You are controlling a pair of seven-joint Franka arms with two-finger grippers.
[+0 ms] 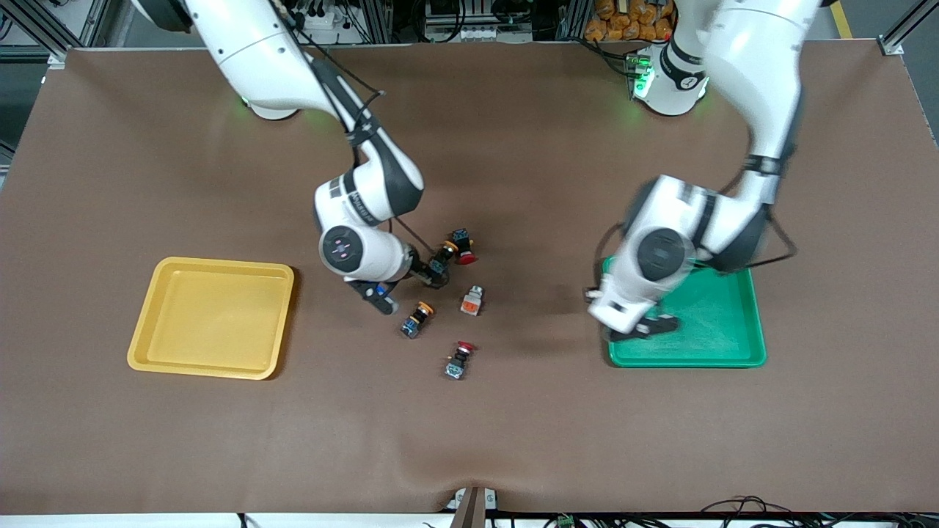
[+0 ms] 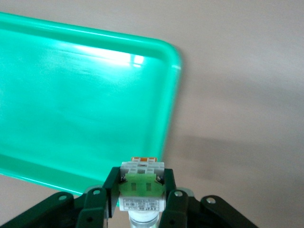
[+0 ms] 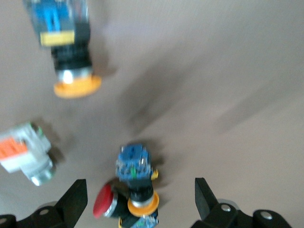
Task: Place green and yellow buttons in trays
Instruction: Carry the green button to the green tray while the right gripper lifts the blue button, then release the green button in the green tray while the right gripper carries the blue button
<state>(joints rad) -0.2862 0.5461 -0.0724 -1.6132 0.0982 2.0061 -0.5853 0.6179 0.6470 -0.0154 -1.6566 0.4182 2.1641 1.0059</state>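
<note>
My right gripper lowers next and only then closes on the button. Its fingertips stop above the yellow-capped button (image 1: 442, 258) (image 3: 136, 173), so closing now would miss it.
My left gripper (image 1: 645, 326) hangs over the green tray's (image 1: 722, 323) edge toward the right arm's end. In the left wrist view it (image 2: 141, 190) is shut on a white-grey square button with a green face (image 2: 141, 183), with the tray (image 2: 71, 104) below. My right gripper (image 1: 408, 283) is open; in its wrist view its jaws (image 3: 140, 202) straddle a yellow-capped button (image 3: 137, 183) lying against a red-capped one (image 3: 105, 202). That yellow-capped button (image 1: 442, 257) lies mid-table. A second yellow-capped button (image 1: 417, 320) (image 3: 66, 52) and a white-grey orange-faced one (image 1: 472, 301) (image 3: 23, 154) lie nearer the camera. The yellow tray (image 1: 211, 317) holds nothing.
A red-capped button (image 1: 463, 248) touches the yellow-capped one under my right gripper. Another red-capped button (image 1: 458, 361) lies nearest the camera in the cluster. The brown surface is smooth (image 1: 440, 440) near its front edge.
</note>
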